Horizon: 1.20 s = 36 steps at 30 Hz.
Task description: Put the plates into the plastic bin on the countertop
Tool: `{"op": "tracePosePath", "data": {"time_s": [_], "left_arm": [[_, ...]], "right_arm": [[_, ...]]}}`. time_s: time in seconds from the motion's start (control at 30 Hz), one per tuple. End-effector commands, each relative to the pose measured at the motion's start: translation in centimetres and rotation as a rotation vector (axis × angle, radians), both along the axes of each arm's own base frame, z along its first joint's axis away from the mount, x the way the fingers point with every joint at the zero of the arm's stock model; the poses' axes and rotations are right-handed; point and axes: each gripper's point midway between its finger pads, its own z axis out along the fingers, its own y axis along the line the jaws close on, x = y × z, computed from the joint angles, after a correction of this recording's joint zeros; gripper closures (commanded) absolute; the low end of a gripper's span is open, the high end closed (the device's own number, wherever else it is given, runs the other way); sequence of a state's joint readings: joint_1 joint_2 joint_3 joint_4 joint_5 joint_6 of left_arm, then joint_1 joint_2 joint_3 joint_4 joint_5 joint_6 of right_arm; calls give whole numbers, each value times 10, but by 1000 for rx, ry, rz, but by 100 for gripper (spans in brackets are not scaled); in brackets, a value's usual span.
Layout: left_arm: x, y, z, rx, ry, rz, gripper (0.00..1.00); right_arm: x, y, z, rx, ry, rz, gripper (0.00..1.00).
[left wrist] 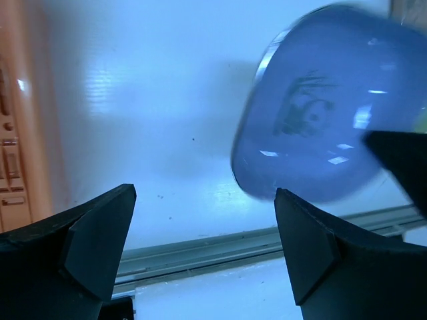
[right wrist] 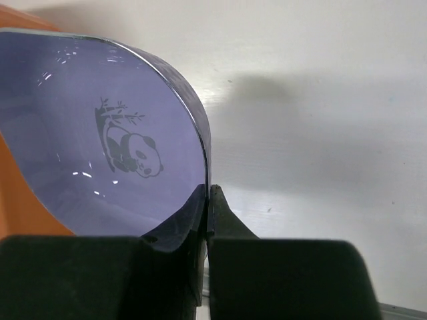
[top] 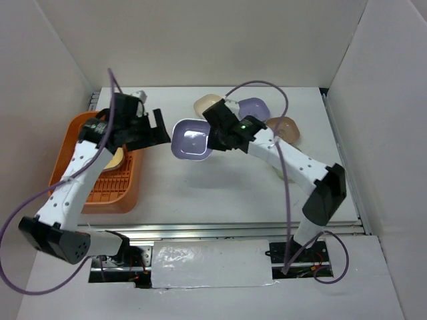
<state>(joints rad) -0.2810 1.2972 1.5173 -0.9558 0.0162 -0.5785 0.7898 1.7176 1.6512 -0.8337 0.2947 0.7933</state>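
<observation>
My left gripper grabs the lavender plate by its free rim (top: 173, 141) next, to place it into the plastic bin (top: 123, 193).
My right gripper (top: 215, 137) is shut on the rim of a lavender plate (top: 192, 139), holding it above the middle of the white countertop (top: 220, 193). The right wrist view shows the rim pinched between the fingertips (right wrist: 209, 200) and a panda print on the plate (right wrist: 100, 133). My left gripper (top: 160, 127) hangs open just left of the plate, holding nothing. In its wrist view the plate (left wrist: 320, 113) floats at upper right, beyond the open gripper (left wrist: 203, 233). The orange plastic bin (top: 123, 193) lies at the left with a pale plate (top: 117, 159) inside.
A cream plate (top: 207, 103), a lavender plate (top: 255, 107) and a brown plate (top: 283, 127) lie at the back of the countertop, behind the right arm. White panels wall in both sides and the back. A metal rail (top: 227, 230) runs along the near edge.
</observation>
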Motion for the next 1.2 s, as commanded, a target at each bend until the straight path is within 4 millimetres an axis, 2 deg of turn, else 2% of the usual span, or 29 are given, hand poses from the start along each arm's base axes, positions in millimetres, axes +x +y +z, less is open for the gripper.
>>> {"op": "tracePosePath", "data": {"time_s": [0.0,0.13,0.2,0.27,0.3,0.33,0.37,0.4,0.47,0.5,0.53,0.57,0.6,0.63,0.7,0.73,0.8,0.83,0.87,0.93,0.97,1.0,1.03,1.1,1.17], "left_arm": [[15,-24,-12,32,10,-9,2],[24,-35,-24,72,29,-34,8],[31,-37,-25,81,21,-42,19],[39,-35,-24,93,13,-39,42],[43,-33,-16,98,-9,-28,75],[47,-29,-14,112,-14,-19,100],[50,-28,-13,126,-10,-13,100],[57,-22,-1,152,-41,14,100],[63,-2,-1,227,-29,53,100],[68,13,7,270,-48,88,100],[72,38,6,321,-37,120,100],[75,55,7,348,-40,149,100],[77,82,2,358,-19,183,100],[77,98,1,389,-19,169,100],[72,125,-11,407,22,199,100],[66,145,-9,409,20,228,100],[56,183,-24,399,41,300,100],[49,186,-19,379,5,273,100],[49,192,-31,376,-5,275,100],[46,203,-38,384,-26,260,100],[44,207,-52,392,-2,264,100],[46,220,-55,403,-8,298,100],[44,229,-65,405,32,323,100],[40,251,-74,423,72,379,100],[43,256,-81,432,93,382,100]], "right_arm": [[-12,-12,55,70,-77,5,100],[-29,-2,93,207,-111,80,100],[-33,1,100,254,-108,102,100],[-36,0,104,264,-110,108,100],[-36,0,105,265,-111,108,98],[-38,-1,104,261,-103,113,80],[-38,-2,102,257,-99,109,50],[-39,-5,97,248,-91,97,1],[-35,-13,94,251,-85,64,0],[-35,-18,87,248,-73,57,0],[-33,-25,88,255,-73,47,0],[-34,-28,85,254,-70,43,0],[-34,-34,79,247,-68,42,0],[-35,-38,77,243,-67,45,0],[-34,-49,65,215,-42,47,0],[-33,-54,62,199,-36,46,0],[-32,-66,49,154,-10,42,0],[-32,-69,46,141,-4,42,0],[-32,-72,42,135,6,43,0],[-30,-79,34,133,14,42,0],[-30,-79,33,138,19,48,0],[-28,-80,32,148,21,54,0],[-28,-81,30,147,27,57,0],[-26,-83,30,143,20,62,0],[-28,-80,30,153,27,85,0]]}}
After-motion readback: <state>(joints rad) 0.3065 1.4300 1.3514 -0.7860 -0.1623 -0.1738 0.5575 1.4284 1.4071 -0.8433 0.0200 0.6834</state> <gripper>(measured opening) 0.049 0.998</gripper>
